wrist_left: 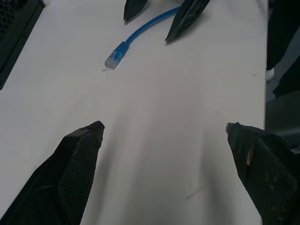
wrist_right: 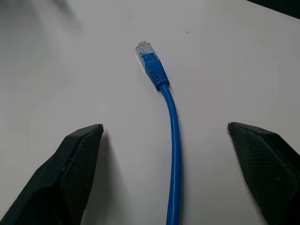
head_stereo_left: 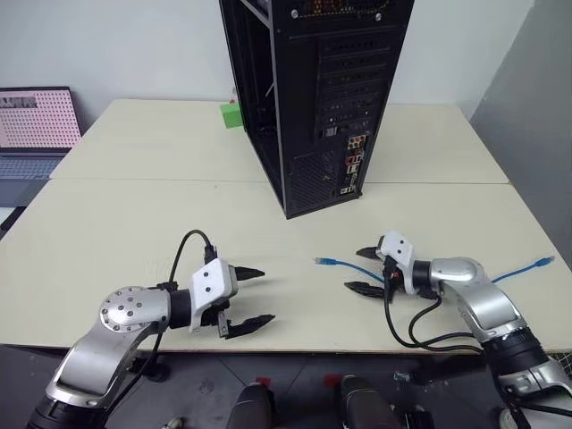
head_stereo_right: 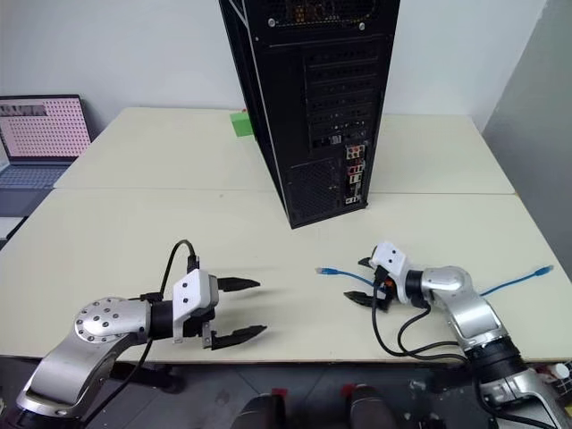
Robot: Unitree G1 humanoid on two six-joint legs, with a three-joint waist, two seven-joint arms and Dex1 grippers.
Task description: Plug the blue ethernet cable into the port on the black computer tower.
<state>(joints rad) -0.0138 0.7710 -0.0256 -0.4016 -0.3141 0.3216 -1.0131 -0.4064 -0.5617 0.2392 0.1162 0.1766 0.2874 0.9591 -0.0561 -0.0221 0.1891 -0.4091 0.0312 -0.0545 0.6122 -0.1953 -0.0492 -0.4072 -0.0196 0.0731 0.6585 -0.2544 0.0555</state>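
My right gripper grabs the blue ethernet cable just behind its plug (head_stereo_left: 347, 264) next, to get the plug ready for the port (head_stereo_left: 353, 165).
The black computer tower (head_stereo_left: 313, 89) stands upright at the table's far middle, its back panel facing me. Low on that panel is a colourful connector cluster (head_stereo_left: 353, 165); the port among its sockets is too small to pick out. The blue ethernet cable (wrist_right: 173, 136) lies flat on the table at the right, one plug (head_stereo_left: 323, 262) pointing left, the other end (head_stereo_left: 543, 262) near the right edge. My right gripper (head_stereo_left: 359, 270) is open just above the table, its fingers either side of the cable behind the plug, without touching it. My left gripper (head_stereo_left: 261, 295) is open and empty at the near left.
An open laptop (head_stereo_left: 36, 125) sits at the far left. A green block (head_stereo_left: 232, 114) lies behind the tower. Black arm cables (head_stereo_left: 420, 331) loop over the table's front edge (head_stereo_left: 313, 350) by the right arm. A seam (head_stereo_left: 161, 180) runs across the table.
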